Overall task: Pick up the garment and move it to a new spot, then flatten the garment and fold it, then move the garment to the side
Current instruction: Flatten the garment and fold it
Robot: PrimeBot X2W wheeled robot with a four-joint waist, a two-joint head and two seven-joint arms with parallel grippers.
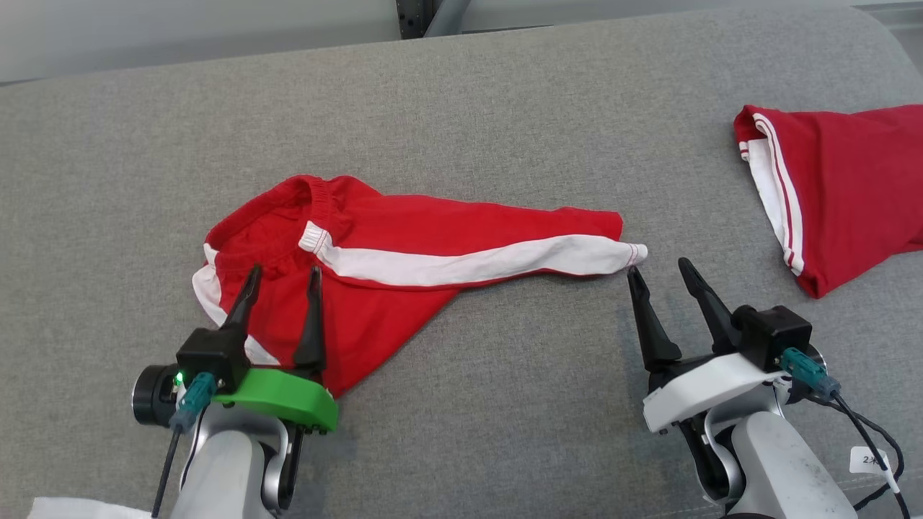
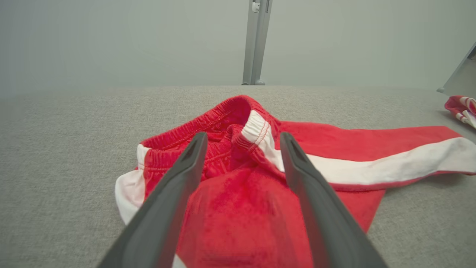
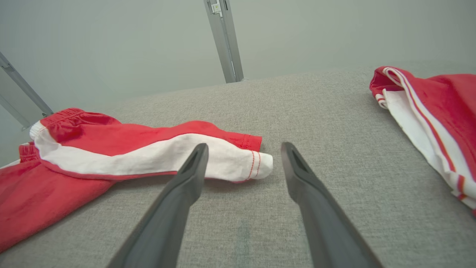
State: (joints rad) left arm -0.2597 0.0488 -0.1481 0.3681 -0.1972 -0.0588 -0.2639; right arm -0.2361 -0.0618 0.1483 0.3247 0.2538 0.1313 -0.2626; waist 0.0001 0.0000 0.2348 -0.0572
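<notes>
I should next grab the garment with my left gripper by the waistband's white-striped edge, because that edge stands up in a fold, while the red leg lies flat.
The garment is a pair of red shorts with a white side stripe, lying crumpled on the grey cushioned surface, waistband at the left, one leg stretched out to the right. My left gripper hovers open over the waistband end, nothing between its fingers. Just beside the leg's white cuff my right gripper stands open, its fingers apart over bare fabric of the surface. In the right wrist view the cuff lies between and slightly beyond the fingertips.
A second red garment with white stripes lies at the right edge of the surface. A metal post rises behind the far edge. Something white shows at the lower left corner.
</notes>
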